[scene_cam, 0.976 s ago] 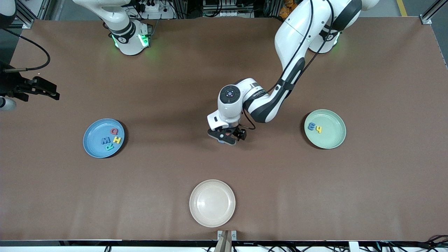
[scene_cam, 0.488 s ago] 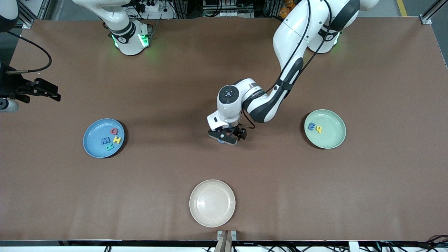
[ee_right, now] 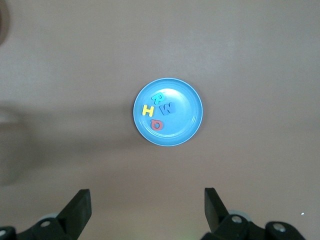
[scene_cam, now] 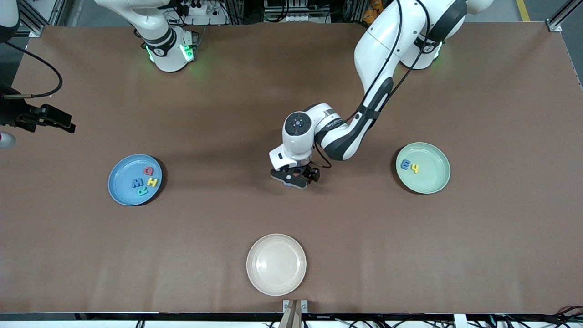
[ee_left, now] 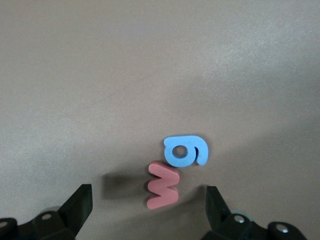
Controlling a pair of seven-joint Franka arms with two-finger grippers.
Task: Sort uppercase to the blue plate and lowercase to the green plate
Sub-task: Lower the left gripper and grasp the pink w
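Note:
My left fingers, level around the red w (ee_left: 163, 185), should close.
My left gripper (scene_cam: 294, 179) hangs low over the table's middle, open (ee_left: 148, 207). A red lowercase w (ee_left: 163, 186) lies between its fingers (ee_left: 80, 205), touching a blue lowercase g (ee_left: 185, 151). The green plate (scene_cam: 430, 180) holds a blue m (scene_cam: 405, 165) and a yellow h (scene_cam: 414, 168). The blue plate (scene_cam: 122, 190) (ee_right: 186, 100) carries the uppercase letters: red D (scene_cam: 148, 171), yellow H (scene_cam: 152, 182), blue M (scene_cam: 137, 183) and teal R (scene_cam: 143, 191). My right gripper (scene_cam: 63, 124) waits open (ee_right: 147, 207), high over the table edge at the right arm's end, holding nothing.
A beige plate (scene_cam: 276, 264) with nothing in it sits near the front edge of the table, nearer the front camera than the left gripper. The brown tabletop (scene_cam: 478, 255) stretches bare but for the two loose letters between the three plates.
The left gripper has barely shifted over the two letters. The right hand has drifted slightly toward the table edge at its own end. Both stay open.

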